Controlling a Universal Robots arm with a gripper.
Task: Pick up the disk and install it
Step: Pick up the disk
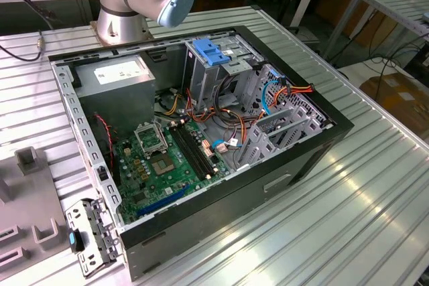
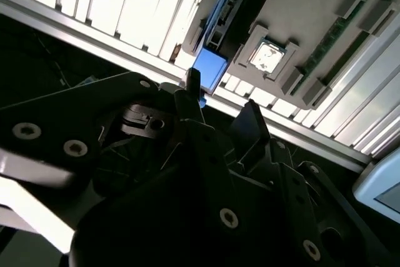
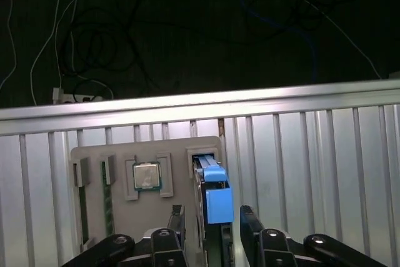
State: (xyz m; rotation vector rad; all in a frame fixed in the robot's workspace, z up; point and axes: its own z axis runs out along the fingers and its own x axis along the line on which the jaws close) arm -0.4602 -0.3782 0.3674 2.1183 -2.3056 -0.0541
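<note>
My gripper is going to grab the disk by its blue side bar (image 3: 219, 204) next, so that it can install the disk in the computer case.
The disk (image 3: 214, 197) stands on edge in a slot of a grey holder tray (image 3: 94, 157), its blue side rail facing the camera in the first wrist view. My gripper (image 3: 212, 218) is open just above it, one dark finger (image 3: 177, 217) on either side of the disk with a small gap to each. In the second wrist view the blue rail of the disk (image 2: 209, 70) shows just beyond the fingertips (image 2: 192, 80) of the gripper (image 2: 222, 98).
A processor chip (image 3: 145, 175) sits in the same tray beside the disk. The slatted table's edge rail (image 3: 200, 103) runs close behind the tray. The open computer case (image 1: 201, 132), with a blue-latched drive cage (image 1: 211, 51) and loose cables, lies mid-table.
</note>
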